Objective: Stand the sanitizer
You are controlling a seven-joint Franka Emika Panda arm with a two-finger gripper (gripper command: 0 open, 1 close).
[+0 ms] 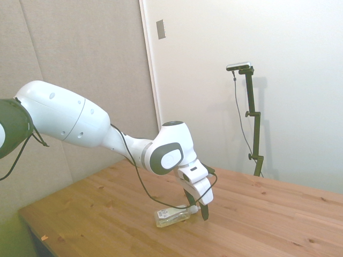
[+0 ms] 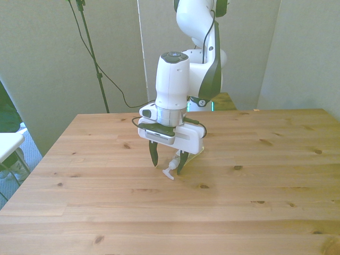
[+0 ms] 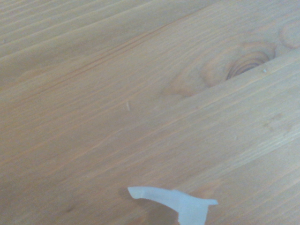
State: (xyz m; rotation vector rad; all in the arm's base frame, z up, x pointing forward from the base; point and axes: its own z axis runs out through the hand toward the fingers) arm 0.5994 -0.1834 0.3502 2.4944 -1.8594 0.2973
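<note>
My gripper's fingers reach down near the table on both sides of the pump neck and closing would catch the sanitizer, so it is now time to close.
The sanitizer (image 1: 170, 217) lies on its side on the wooden table (image 1: 268, 225), a small clear bottle of pale yellowish liquid. Its white pump top (image 2: 170, 170) points toward the table's front edge in the front view. My gripper (image 2: 167, 161) hangs low over the pump end, open. One dark finger stands on each side of the bottle's neck, and neither visibly presses it. In the front view the gripper body hides most of the bottle. The wrist view shows only the white pump nozzle (image 3: 174, 201) on the wood.
Bare wooden planks (image 2: 255, 212) stretch around the bottle on all sides. The table's left edge (image 2: 32, 170) in the front view drops off beside a white object on the floor side.
</note>
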